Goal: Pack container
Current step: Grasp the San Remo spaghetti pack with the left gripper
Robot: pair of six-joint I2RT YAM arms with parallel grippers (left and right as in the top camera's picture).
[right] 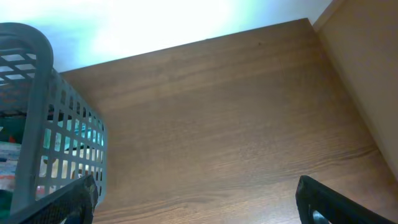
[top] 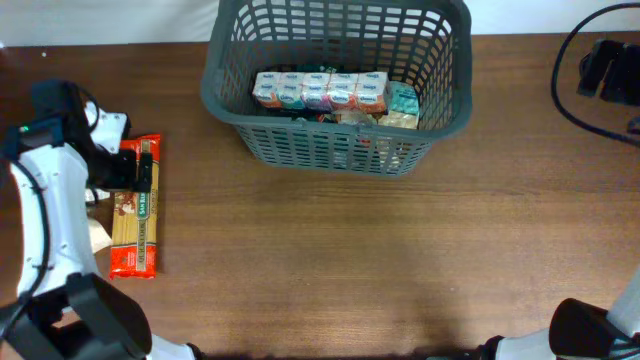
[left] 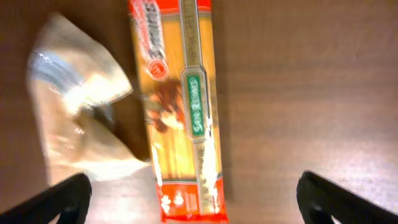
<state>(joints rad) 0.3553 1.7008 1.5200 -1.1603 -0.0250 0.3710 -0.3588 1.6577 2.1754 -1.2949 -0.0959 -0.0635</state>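
Next, my left gripper grabs the spaghetti packet [top: 135, 215] across its narrow width near the middle to lay it lengthwise into the container.
The dark grey slotted container [top: 225, 95] stands at the back middle of the table and holds several small cartons and packets. Its grey wall also shows in the right wrist view [right: 37, 93]. A long red and yellow spaghetti packet [top: 135, 215] lies flat on the table at the left; it also shows in the left wrist view [left: 180, 106]. My left gripper [left: 193, 202] is open above the packet's red end, its fingers wide apart on either side. My right gripper [right: 199, 202] is open and empty over bare wood to the right of the container.
A crumpled clear plastic bag [left: 78, 106] lies just left of the spaghetti packet. A black cable and my right gripper are at the back right. A pale wall edge [right: 367, 68] borders the table on the right.
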